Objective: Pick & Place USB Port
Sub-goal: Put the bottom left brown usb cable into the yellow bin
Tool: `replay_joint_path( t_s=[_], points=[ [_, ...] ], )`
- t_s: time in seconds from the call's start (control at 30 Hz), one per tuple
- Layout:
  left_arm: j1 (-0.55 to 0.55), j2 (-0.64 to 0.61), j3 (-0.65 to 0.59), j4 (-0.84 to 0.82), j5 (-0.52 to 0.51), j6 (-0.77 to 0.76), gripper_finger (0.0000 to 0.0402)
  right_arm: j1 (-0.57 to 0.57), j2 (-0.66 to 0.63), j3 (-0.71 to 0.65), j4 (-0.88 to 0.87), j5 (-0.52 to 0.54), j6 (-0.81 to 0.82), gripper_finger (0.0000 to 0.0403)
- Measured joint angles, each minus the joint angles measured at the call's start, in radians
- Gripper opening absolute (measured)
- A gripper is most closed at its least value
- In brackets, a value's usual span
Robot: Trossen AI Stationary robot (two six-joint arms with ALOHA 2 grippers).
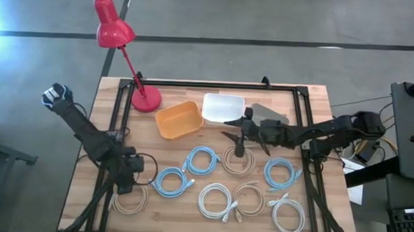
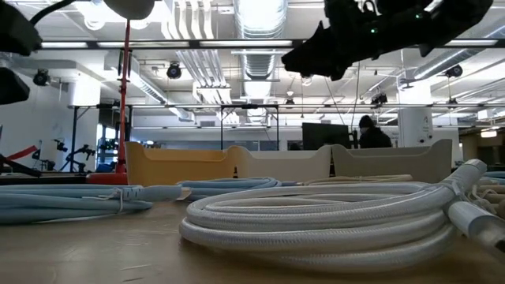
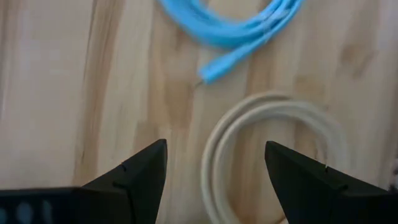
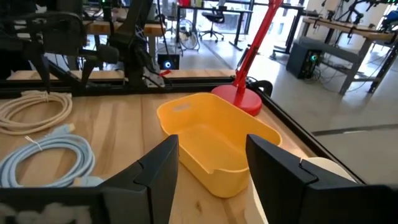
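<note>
I should grab the beige cable by its looped parts with my left gripper next. Then I should put it in the yellow bin (image 4: 214, 143).
Several coiled USB cables lie flat on the wooden table: blue ones (image 1: 201, 160) (image 1: 172, 181) (image 1: 281, 173), and beige and white ones (image 1: 239, 159) (image 1: 215, 200) (image 1: 287, 216). My left gripper (image 1: 125, 186) (image 3: 214, 168) is open, low over a beige coil (image 1: 130, 198) (image 3: 273, 155) near the table's near left corner; the coil's arc shows between the fingers, untouched. My right gripper (image 1: 229, 129) (image 4: 211, 168) is open and raised above the table, beside the beige coil in the middle. It faces the yellow bin (image 4: 214, 143).
A yellow bin (image 1: 179, 120), a white bin (image 1: 223, 107) and a grey tray (image 1: 270, 113) stand along the far side. A red desk lamp (image 1: 145, 97) stands at the far left. A black frame (image 1: 215, 84) borders the table. A white coil (image 2: 331, 213) lies close to the low camera.
</note>
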Motion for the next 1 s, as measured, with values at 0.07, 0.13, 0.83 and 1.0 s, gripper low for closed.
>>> replay_joint_path(
  t_s=[0.07, 0.13, 0.83, 1.0],
  points=[
    [-0.014, 0.019, 0.000, 0.003, 0.000, -0.017, 0.0261, 0.000, 0.026, 0.016, 0.000, 0.000, 0.002, 0.0185],
    [-0.021, 0.042, 0.000, 0.016, 0.002, -0.026, 0.0261, 0.000, 0.051, 0.030, 0.000, 0.000, 0.003, 0.0185],
    [-0.040, 0.308, -0.072, 0.113, 0.097, 0.021, 0.0258, 0.000, 0.118, 0.081, -0.002, -0.008, 0.002, 0.0185],
    [-0.039, 0.295, -0.078, 0.114, 0.097, 0.047, 0.0202, 0.000, 0.118, 0.081, -0.004, -0.008, -0.005, 0.0185]
  ],
)
